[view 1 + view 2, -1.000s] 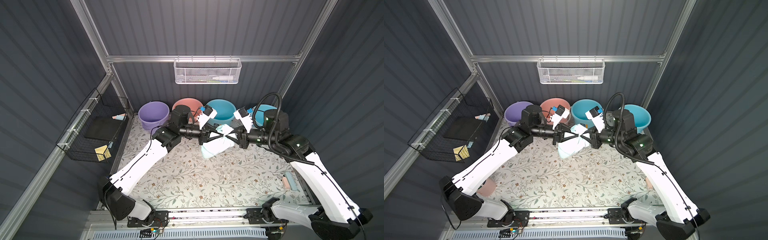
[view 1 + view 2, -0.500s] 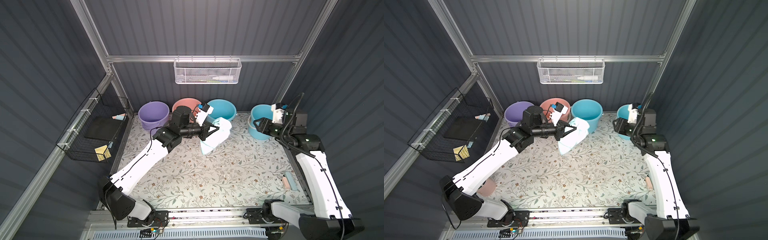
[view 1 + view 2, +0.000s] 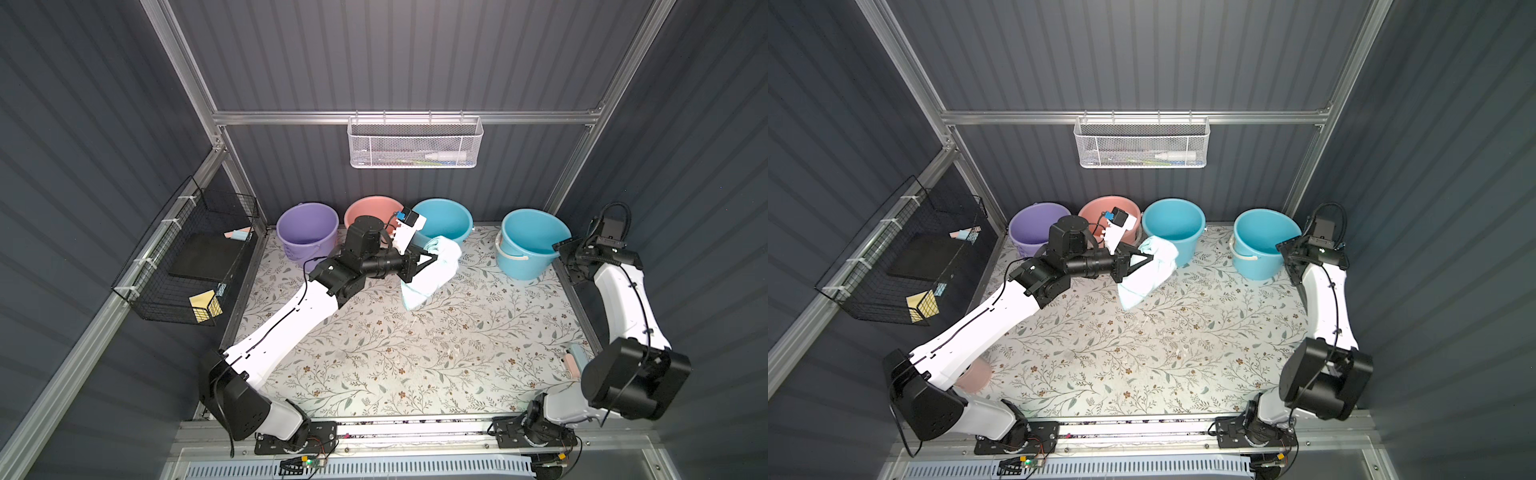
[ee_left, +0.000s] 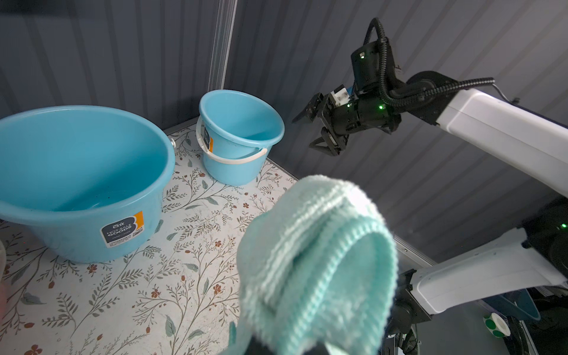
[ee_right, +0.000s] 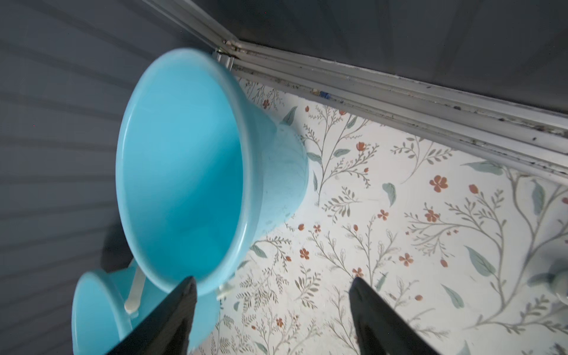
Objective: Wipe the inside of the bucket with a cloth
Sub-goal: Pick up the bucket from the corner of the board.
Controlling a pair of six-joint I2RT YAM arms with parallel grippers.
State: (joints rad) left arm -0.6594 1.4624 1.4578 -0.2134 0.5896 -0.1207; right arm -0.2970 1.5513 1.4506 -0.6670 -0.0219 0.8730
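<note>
I should next grab the rightmost blue bucket with my right gripper by its rim on the side away from the cloth (image 3: 432,274), so its opening stays open for wiping inside.
A pale mint cloth (image 3: 432,274) (image 3: 1150,274) hangs from my left gripper (image 3: 432,259) (image 3: 1148,259), which is shut on its upper fold, above the mat in front of the middle blue bucket (image 3: 442,218) (image 4: 76,172). In the left wrist view the cloth (image 4: 316,261) covers the left gripper (image 4: 285,347). A second blue bucket (image 3: 534,241) (image 5: 184,169) with a white handle stands at the back right. My right gripper (image 3: 567,253) (image 5: 273,282) hovers open and empty just beside its rim, also seen as the right gripper (image 4: 310,129) from the left wrist.
A purple bucket (image 3: 307,228) and a pink bucket (image 3: 370,210) stand along the back wall. A white mesh basket (image 3: 413,143) hangs above them and a black wire rack (image 3: 187,257) on the left wall. Small pink and blue items (image 3: 573,361) lie by the right edge.
My right gripper let go of the cloth, opened, and swung back to the right, next to the right blue bucket. My left gripper kept the cloth and stayed nearly in place.
</note>
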